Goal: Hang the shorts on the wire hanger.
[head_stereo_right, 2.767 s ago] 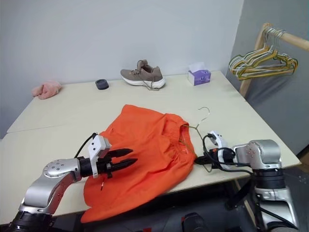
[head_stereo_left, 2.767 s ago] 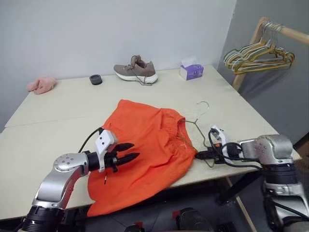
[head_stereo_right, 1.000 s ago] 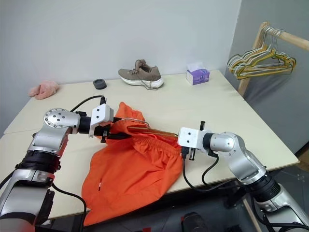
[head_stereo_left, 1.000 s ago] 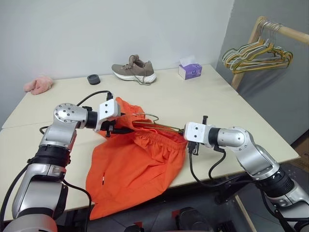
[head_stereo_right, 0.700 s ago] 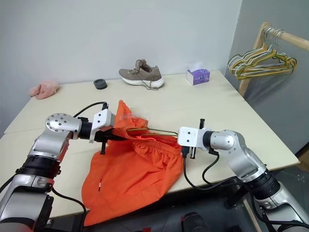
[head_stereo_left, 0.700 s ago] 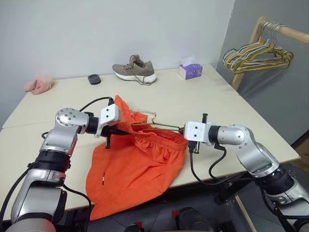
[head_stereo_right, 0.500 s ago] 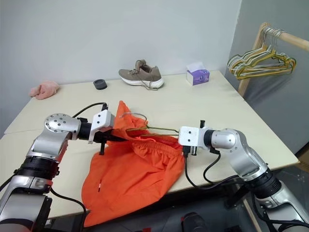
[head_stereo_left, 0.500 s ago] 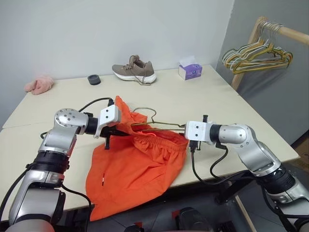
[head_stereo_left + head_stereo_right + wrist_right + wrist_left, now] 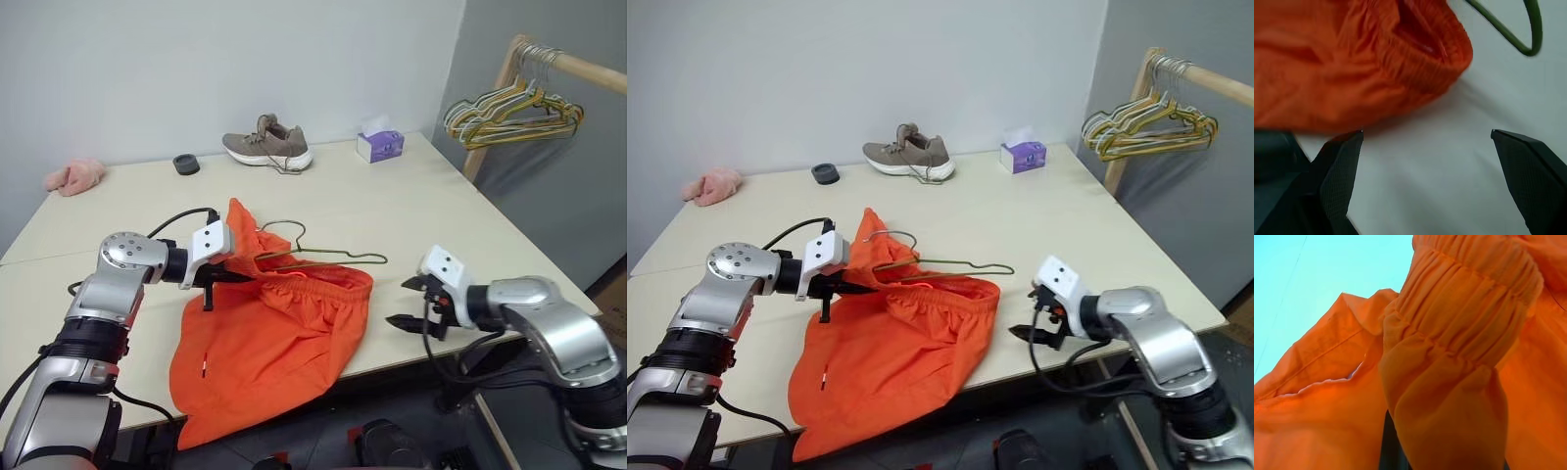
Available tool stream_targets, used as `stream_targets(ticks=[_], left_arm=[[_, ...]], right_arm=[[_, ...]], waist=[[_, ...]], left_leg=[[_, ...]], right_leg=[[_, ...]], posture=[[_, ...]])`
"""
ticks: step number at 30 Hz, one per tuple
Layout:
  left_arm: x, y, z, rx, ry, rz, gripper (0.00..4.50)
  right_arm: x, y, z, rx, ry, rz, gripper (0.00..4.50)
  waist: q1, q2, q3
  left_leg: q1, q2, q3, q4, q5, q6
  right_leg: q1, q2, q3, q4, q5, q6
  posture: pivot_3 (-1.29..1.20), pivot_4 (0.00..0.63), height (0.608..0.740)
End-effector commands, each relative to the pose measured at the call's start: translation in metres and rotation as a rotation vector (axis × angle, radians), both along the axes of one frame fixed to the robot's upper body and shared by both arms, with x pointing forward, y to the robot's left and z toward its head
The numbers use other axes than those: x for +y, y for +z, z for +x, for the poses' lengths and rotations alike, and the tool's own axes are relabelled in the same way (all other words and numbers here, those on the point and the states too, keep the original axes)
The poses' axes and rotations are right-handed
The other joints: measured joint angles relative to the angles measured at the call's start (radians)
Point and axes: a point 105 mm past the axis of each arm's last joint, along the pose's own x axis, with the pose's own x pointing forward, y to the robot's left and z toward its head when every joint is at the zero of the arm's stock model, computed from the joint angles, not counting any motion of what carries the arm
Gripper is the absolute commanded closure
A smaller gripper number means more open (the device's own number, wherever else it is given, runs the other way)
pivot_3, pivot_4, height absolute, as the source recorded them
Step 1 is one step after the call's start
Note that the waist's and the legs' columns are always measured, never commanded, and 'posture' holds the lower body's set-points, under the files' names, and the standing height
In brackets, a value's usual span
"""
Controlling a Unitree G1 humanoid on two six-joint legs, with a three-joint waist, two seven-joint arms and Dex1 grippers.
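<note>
My right gripper needs to hang the shorts on the wire hanger, so next it should grip their gathered waistband corner (image 9: 357, 286) beside the hanger's bent end (image 9: 380, 258).
The orange shorts (image 9: 274, 333) lie crumpled on the table (image 9: 441, 225), their lower part hanging over the front edge. The wire hanger (image 9: 338, 254) lies across the gathered waistband (image 9: 1469, 308), its hook raised at the left and its right end free on the table. My left gripper (image 9: 233, 277) is shut on the shorts at the left end of the waistband, its fingertips buried in fabric. My right gripper (image 9: 409, 302) stands open to the right of the shorts, clear of them. Beyond its fingers (image 9: 1339, 171), the right wrist view has the waistband (image 9: 1420, 54) and the hanger's bent end (image 9: 1530, 49).
A brown shoe (image 9: 266, 149), a purple tissue box (image 9: 379, 146), a small black ring (image 9: 183, 164) and a pink fluffy cloth (image 9: 73, 176) sit along the table's far side. A wooden rack with a bunch of hangers (image 9: 509, 103) stands to the right.
My right gripper has let go of the hanger's end, opened wide, rolled, and moved away to the right. The hanger now rests on the shorts. The left gripper has closed.
</note>
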Motion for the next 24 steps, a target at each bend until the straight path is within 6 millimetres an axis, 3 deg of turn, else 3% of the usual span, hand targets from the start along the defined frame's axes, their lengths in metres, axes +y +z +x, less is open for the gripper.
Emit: stream_targets(ticks=[1, 5, 13, 16, 24], left_arm=[[-0.003, 0.018, 0.002, -0.051, -0.003, -0.035, 4.5], [-0.002, 0.024, 0.003, -0.052, 0.005, -0.048, 4.5], [-0.004, 0.025, 0.002, -0.051, 0.012, -0.063, 4.5], [-0.002, 0.027, -0.001, -0.037, 0.023, -0.086, 4.5], [0.015, 0.039, -0.015, 0.019, 0.088, -0.145, 4.5]], right_arm=[[0.005, 0.009, 0.004, 0.02, -0.101, 0.055, 0.04], [0.029, -0.004, -0.008, 0.2, -0.142, 0.18, 0.04], [0.051, -0.023, -0.003, 0.25, -0.179, 0.176, 0.04], [0.048, -0.028, 0.002, 0.202, -0.196, 0.136, 0.63], [0.013, -0.021, 0.031, 0.013, -0.3, 0.066, 3.45]], waist=[[0.0, 0.0, 0.0], [0.001, 0.0, 0.0], [0.001, 0.0, 0.0], [0.001, 0.0, 0.0], [0.001, 0.0, 0.0]], left_leg=[[0.0, -0.001, 0.0, 0.0, 0.0, 0.0], [0.0, 0.0, -0.001, 0.0, 0.0, 0.0], [-0.001, 0.0, -0.001, 0.0, 0.0, 0.0], [-0.001, 0.0, -0.001, 0.0, 0.0, 0.0], [-0.001, 0.0, 0.0, 0.0, 0.0, 0.0]], right_leg=[[0.0, -0.001, 0.0, 0.001, 0.0, 0.0], [-0.001, 0.0, 0.0, 0.002, 0.0, 0.0], [-0.002, 0.0, 0.0, 0.002, 0.0, -0.001], [-0.002, 0.0, 0.0, 0.002, -0.001, -0.001], [-0.003, 0.0, 0.0, 0.002, -0.001, -0.001]], posture=[[-0.28, 0.0, 0.74], [-0.27, 0.0, 0.74], [-0.27, 0.0, 0.74], [-0.26, 0.0, 0.74], [-0.26, 0.0, 0.74]])
